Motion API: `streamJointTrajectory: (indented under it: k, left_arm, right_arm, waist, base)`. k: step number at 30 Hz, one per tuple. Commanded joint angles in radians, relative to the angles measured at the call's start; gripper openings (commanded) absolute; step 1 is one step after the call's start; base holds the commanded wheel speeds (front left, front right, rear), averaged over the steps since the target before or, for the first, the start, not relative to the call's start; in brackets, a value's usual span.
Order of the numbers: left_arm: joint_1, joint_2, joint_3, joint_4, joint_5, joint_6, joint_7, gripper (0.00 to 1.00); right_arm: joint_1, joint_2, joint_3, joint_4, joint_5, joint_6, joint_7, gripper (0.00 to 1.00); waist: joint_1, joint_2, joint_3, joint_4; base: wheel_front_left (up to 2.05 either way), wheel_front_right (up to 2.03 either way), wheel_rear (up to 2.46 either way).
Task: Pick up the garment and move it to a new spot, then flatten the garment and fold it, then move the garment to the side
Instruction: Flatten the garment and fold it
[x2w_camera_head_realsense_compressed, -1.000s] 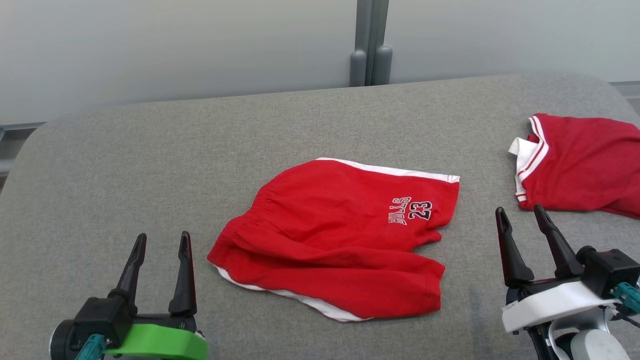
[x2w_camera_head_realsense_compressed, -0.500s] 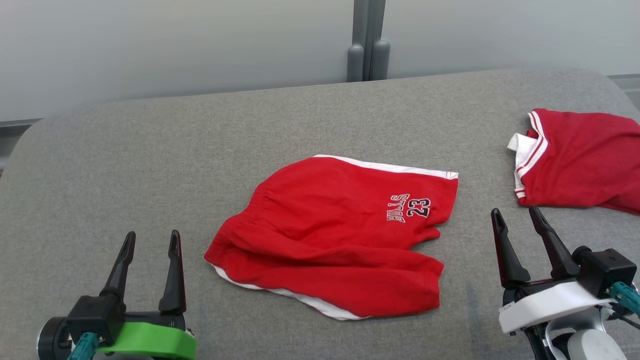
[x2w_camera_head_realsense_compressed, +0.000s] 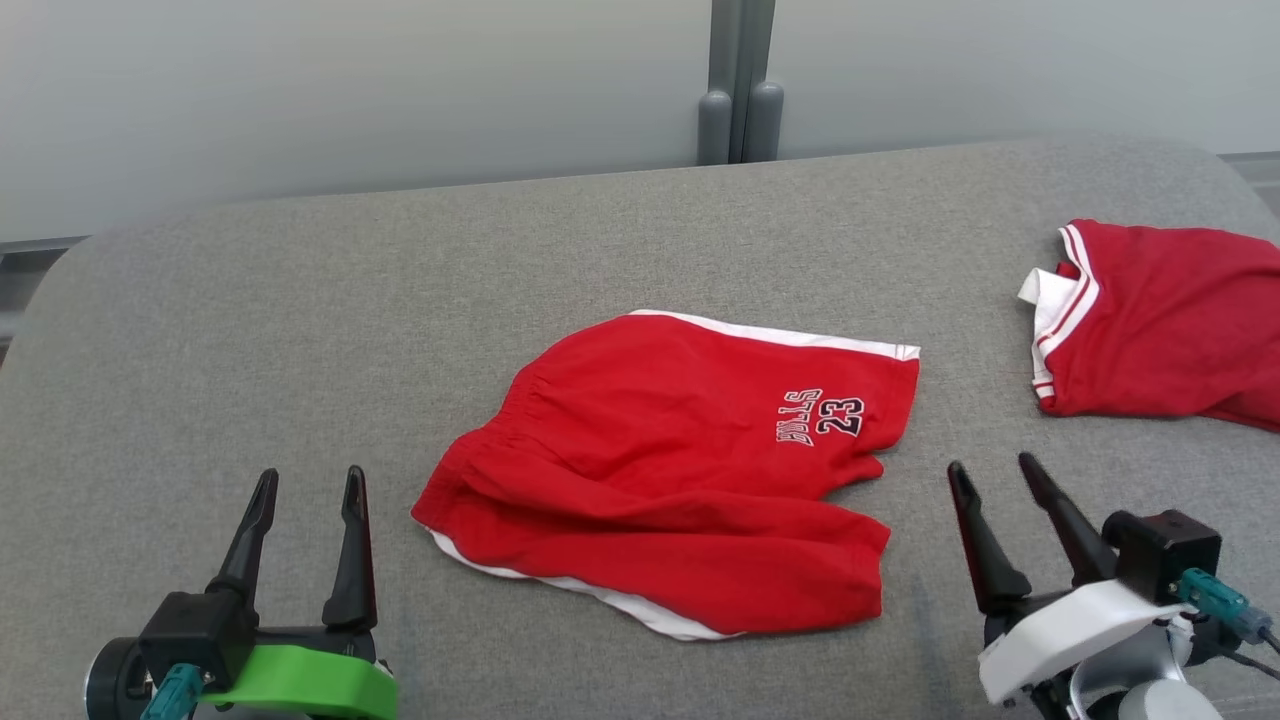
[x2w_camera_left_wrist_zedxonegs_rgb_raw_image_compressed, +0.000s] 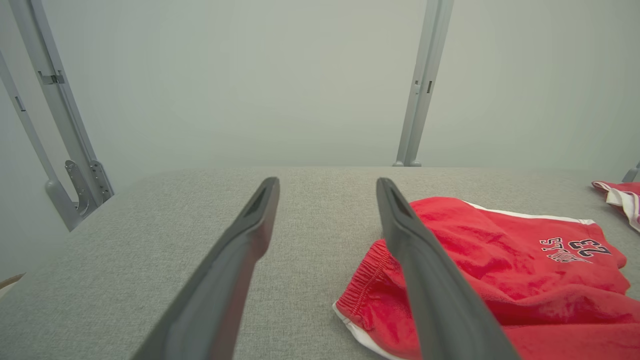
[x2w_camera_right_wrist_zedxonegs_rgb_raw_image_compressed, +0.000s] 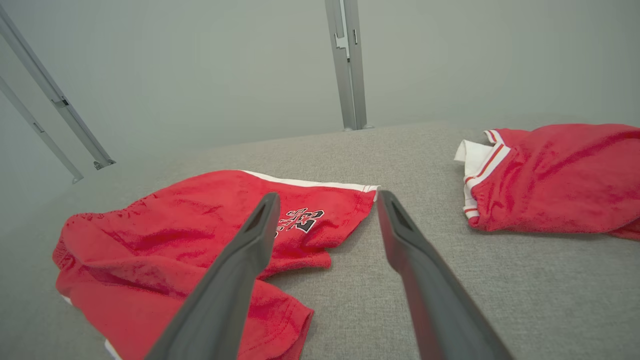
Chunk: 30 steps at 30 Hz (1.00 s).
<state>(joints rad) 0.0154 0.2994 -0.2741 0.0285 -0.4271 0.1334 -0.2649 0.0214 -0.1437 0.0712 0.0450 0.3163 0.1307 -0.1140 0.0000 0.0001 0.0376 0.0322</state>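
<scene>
The right gripper picks up the shorts (x2w_camera_head_realsense_compressed: 660, 470) by the bunched red leg hem (x2w_camera_head_realsense_compressed: 871, 467) next, where the cloth stands up, since the shorts lie slack.
The garment, a pair of red shorts (x2w_camera_head_realsense_compressed: 660, 470) with white side stripes and a "23" print, lies rumpled in the middle of the grey padded surface (x2w_camera_head_realsense_compressed: 300, 300). My left gripper (x2w_camera_head_realsense_compressed: 310, 475) stands open to the left of the waistband, apart from the cloth. My right gripper (x2w_camera_head_realsense_compressed: 990, 465) is open too, just right of the leg hems and touching nothing. In the left wrist view the shorts (x2w_camera_left_wrist_zedxonegs_rgb_raw_image_compressed: 500, 260) lie right of my open gripper (x2w_camera_left_wrist_zedxonegs_rgb_raw_image_compressed: 327, 182). In the right wrist view the shorts (x2w_camera_right_wrist_zedxonegs_rgb_raw_image_compressed: 165, 225) spread to the left behind my open gripper (x2w_camera_right_wrist_zedxonegs_rgb_raw_image_compressed: 328, 196).
A second red garment (x2w_camera_head_realsense_compressed: 1170, 330) with a white and red striped collar lies at the far right edge; it also appears as red cloth (x2w_camera_right_wrist_zedxonegs_rgb_raw_image_compressed: 555, 175) in the right wrist view. A pale wall with a grey post (x2w_camera_head_realsense_compressed: 740, 100) rises behind the surface.
My right gripper has dropped lower and a little to the left in the head view, still open. The left gripper and the shorts have hardly moved; the camera shifted slightly.
</scene>
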Motion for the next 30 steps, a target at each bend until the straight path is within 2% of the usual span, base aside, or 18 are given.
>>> streamJointTrajectory:
  k: [1,14,20,30]
  left_arm:
    - [0.002,-0.003,0.002,0.006,0.006,-0.004,0.000,1.00]
    - [-0.024,-0.006,-0.006,0.046,-0.011,-0.022,0.002,1.00]
    - [-0.049,-0.008,-0.027,0.069,-0.016,-0.036,0.023,1.00]
    - [-0.101,-0.022,-0.068,0.162,-0.039,-0.076,0.070,1.00]
  right_arm:
    - [0.026,-0.026,0.035,0.010,0.023,0.000,0.028,1.00]
    - [0.080,-0.177,0.297,0.053,0.226,0.000,0.092,1.00]
    - [0.017,-0.184,0.381,0.125,0.253,0.000,0.053,1.00]
    - [-0.086,-0.164,0.444,0.235,0.234,0.000,-0.004,1.00]
  waist:
    - [0.0000,-0.0001,0.003,0.003]
    - [0.0000,-0.0001,0.027,0.000]
    - [0.0000,-0.0001,0.046,-0.002]
    - [0.0000,-0.0001,0.078,0.006]
  base:
    - [0.00,0.00,0.00]
    - [0.00,0.00,0.00]
    - [0.00,0.00,0.00]
    - [0.00,0.00,0.00]
